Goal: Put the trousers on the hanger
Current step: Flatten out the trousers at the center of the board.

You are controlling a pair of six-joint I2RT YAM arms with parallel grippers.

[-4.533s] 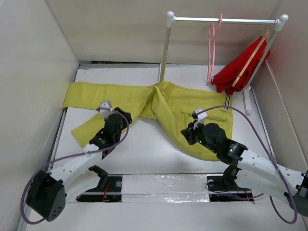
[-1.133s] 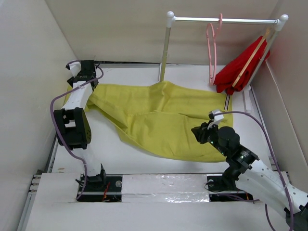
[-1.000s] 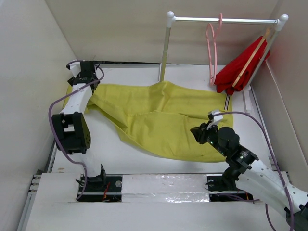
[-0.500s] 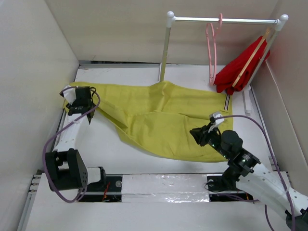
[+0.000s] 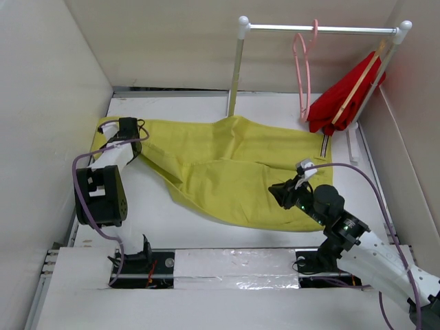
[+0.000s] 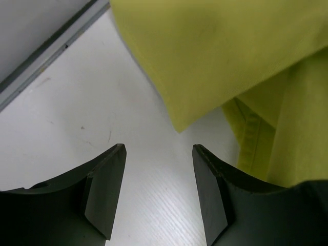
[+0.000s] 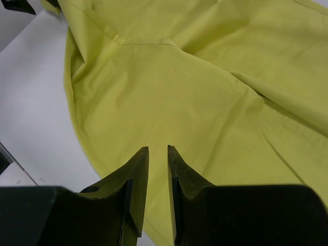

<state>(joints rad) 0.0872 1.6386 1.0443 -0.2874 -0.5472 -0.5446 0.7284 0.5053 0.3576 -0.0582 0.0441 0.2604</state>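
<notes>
The left gripper will next spread the trousers' folded leg off the other leg for hanging, and it will grab that leg by its loose fabric edge point(image 5: 98, 143) point(image 6: 180, 119).
The mustard-yellow trousers point(image 5: 234, 165) lie spread flat across the middle of the table, one leg folded over the other. The pink hanger point(image 5: 302, 75) hangs empty by its hook from the rail at the back right. My left gripper point(image 5: 128, 130) is at the trousers' left end. In the left wrist view it point(image 6: 159, 149) is open and empty above bare table, with the fabric's edge point(image 6: 220, 51) just ahead. My right gripper point(image 5: 278, 191) hovers over the trousers' near right part. In the right wrist view it point(image 7: 158, 149) is nearly shut with a narrow gap, holding nothing, above the fabric point(image 7: 205, 77).
A metal clothes rail point(image 5: 320, 29) on a white post point(image 5: 236, 69) stands at the back. A red garment point(image 5: 340, 103) on a tan wooden hanger hangs at its right end. Walls close in on the left, back and right sides.
The trousers' near leg has been moved back onto the far leg. My left gripper has moved left to the fabric's left end. The right arm has barely moved.
</notes>
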